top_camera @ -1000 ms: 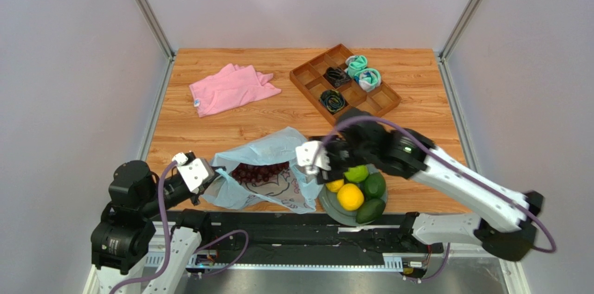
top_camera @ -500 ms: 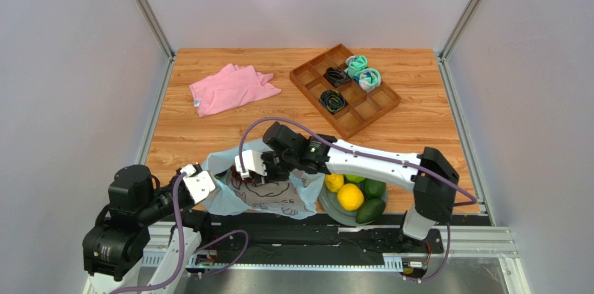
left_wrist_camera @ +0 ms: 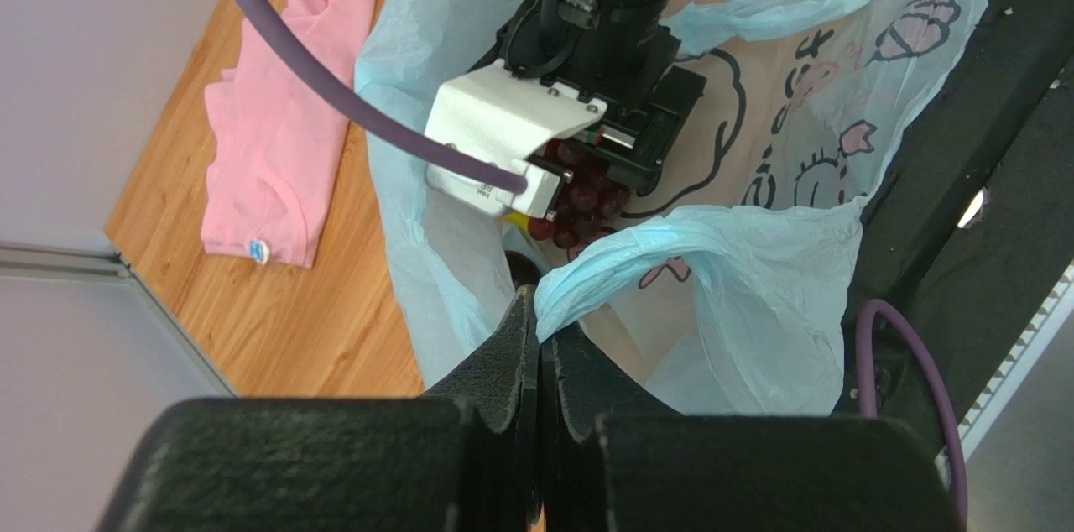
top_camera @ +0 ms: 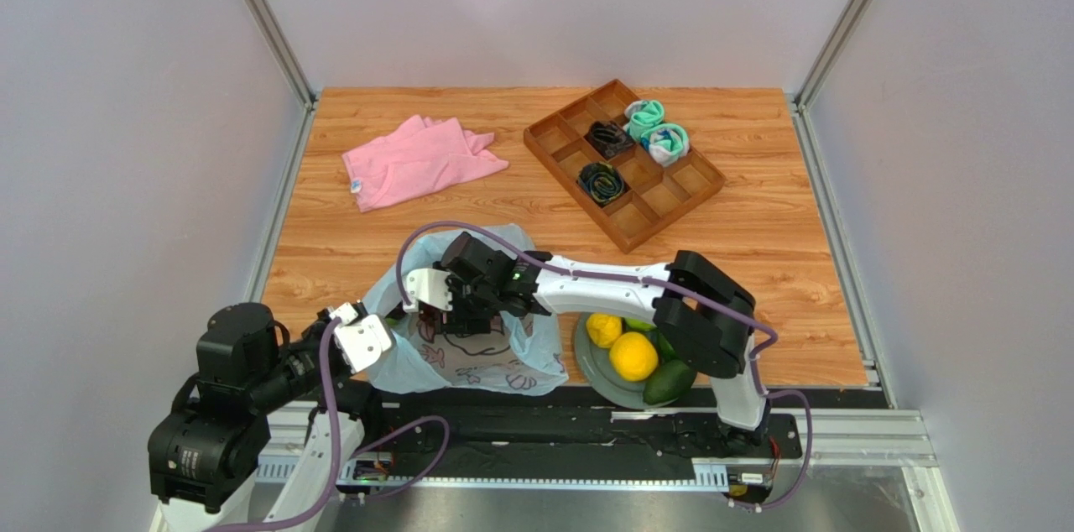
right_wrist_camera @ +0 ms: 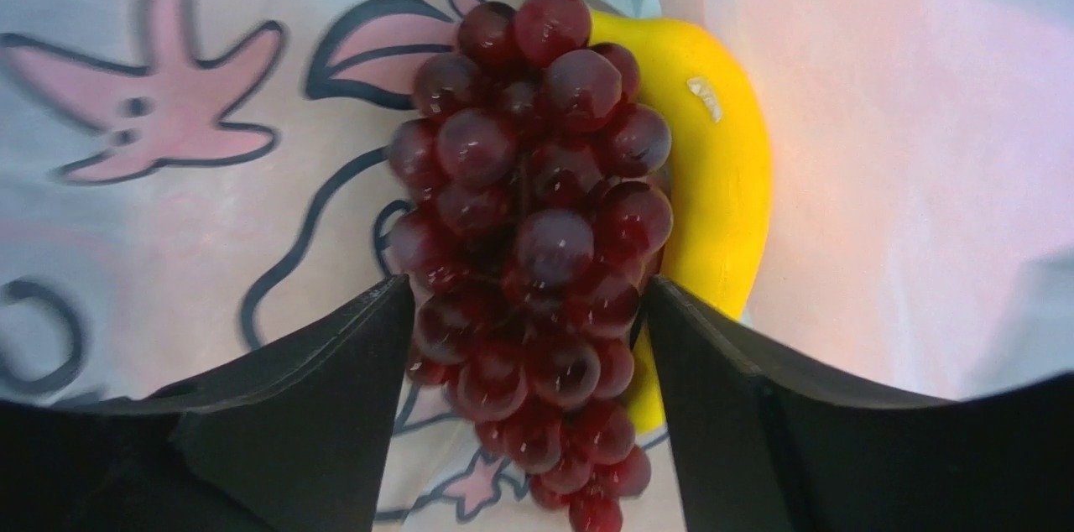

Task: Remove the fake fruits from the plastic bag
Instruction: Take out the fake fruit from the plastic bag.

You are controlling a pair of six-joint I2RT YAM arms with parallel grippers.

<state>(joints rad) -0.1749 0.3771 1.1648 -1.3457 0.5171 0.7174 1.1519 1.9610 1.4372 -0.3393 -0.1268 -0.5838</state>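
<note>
My right gripper closes, as the bunch's middle lies between the open fingers, one finger between bunch and banana. Closing now would catch the grape bunch.
The pale-blue plastic bag (top_camera: 511, 362) lies at the near edge with its mouth held up. My left gripper (left_wrist_camera: 540, 316) is shut on a twisted handle of the bag (left_wrist_camera: 756, 306). My right gripper (top_camera: 444, 312) reaches down into the bag's mouth. It is open, and its jaws straddle the dark red grape bunch (right_wrist_camera: 536, 243), close against both sides. A yellow banana (right_wrist_camera: 716, 180) lies right beside the grapes on the bag's printed floor. A lemon (top_camera: 604, 329), an orange (top_camera: 633, 356) and an avocado (top_camera: 669, 381) sit on a grey plate (top_camera: 590, 379) right of the bag.
A pink cloth (top_camera: 416, 161) lies at the back left. A wooden divided tray (top_camera: 681, 186) with rolled socks (top_camera: 656, 129) stands at the back right. The right arm's links stretch over the plate and the bag's right side.
My right arm swung left from over the plate and went down into the bag. Its jaws widened on the way, and are now narrowing around the grapes. The left gripper kept hold of the handle.
</note>
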